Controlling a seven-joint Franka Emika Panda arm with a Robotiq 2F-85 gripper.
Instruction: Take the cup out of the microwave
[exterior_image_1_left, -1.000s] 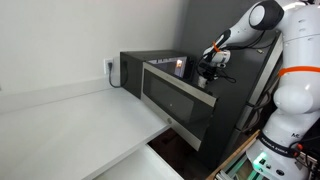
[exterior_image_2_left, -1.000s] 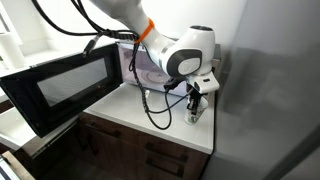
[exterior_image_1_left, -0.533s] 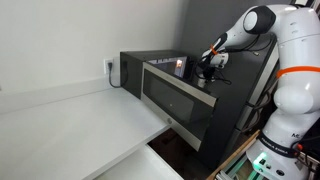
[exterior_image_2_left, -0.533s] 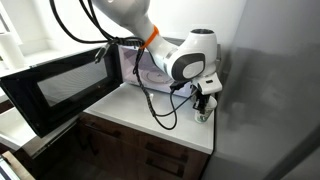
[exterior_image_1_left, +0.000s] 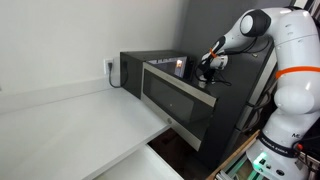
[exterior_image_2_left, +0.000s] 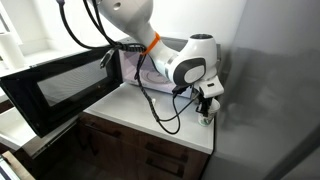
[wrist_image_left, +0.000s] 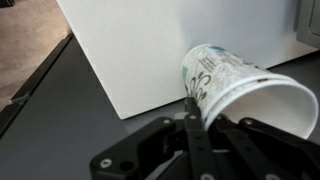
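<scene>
The cup's base is at the flat white counter's corner, outside the microwave (exterior_image_1_left: 160, 78), so it is time for my gripper to open now.
The microwave (exterior_image_1_left: 160, 78) is a black box with its dark glossy door (exterior_image_2_left: 58, 88) swung open; in an exterior view its pale inside (exterior_image_2_left: 140, 62) shows. My gripper (wrist_image_left: 200, 118) is shut on the cup (wrist_image_left: 240, 85), a white paper cup with a green pattern, gripped at its rim. In the wrist view the cup stands upright on the white counter top. In an exterior view my gripper (exterior_image_2_left: 208, 100) holds the cup (exterior_image_2_left: 205, 117) outside the microwave, on the white counter's corner by the grey wall. In an exterior view my gripper (exterior_image_1_left: 208, 68) is beside the microwave's orange-lit panel (exterior_image_1_left: 181, 66).
The white counter (exterior_image_2_left: 150, 112) sits on dark wood drawers (exterior_image_2_left: 140, 150). A grey wall (exterior_image_2_left: 270, 90) stands close beside the cup. Black cables (exterior_image_2_left: 160, 105) hang from the arm. A long white surface (exterior_image_1_left: 70, 125) stretches beside the microwave.
My gripper has carried the cup further away from the microwave opening, toward the grey wall and the counter's corner.
</scene>
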